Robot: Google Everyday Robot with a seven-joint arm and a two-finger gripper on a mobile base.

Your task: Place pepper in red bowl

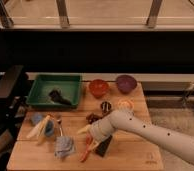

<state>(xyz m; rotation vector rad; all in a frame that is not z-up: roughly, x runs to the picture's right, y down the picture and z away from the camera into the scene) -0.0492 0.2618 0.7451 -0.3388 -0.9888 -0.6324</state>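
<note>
The pepper needs to go in the red bowl point(98, 88), so I need to grab the pepper's end toward the grapes point(89, 141) with my gripper next.
The pepper point(85, 151), long and red-orange, lies on the wooden table point(135, 157) near its front edge, just left of a black slab point(104, 146). My gripper point(88, 138) has come in from the right on the white arm point(150, 131) and hovers at the pepper's upper end. It is open, with one pale finger point(83, 130) above the pepper and the other low beside it. The red bowl point(98, 88) stands empty at the back of the table, left of the purple bowl point(125, 83).
A green tray point(41, 92) with a dark object in it sits at the back left. A dark grape cluster point(93, 118), a small dark-and-white item point(106, 106) and a yellowish item point(124, 104) lie mid-table. Blue cloth point(64, 147) and a banana-like piece point(40, 128) lie at the left.
</note>
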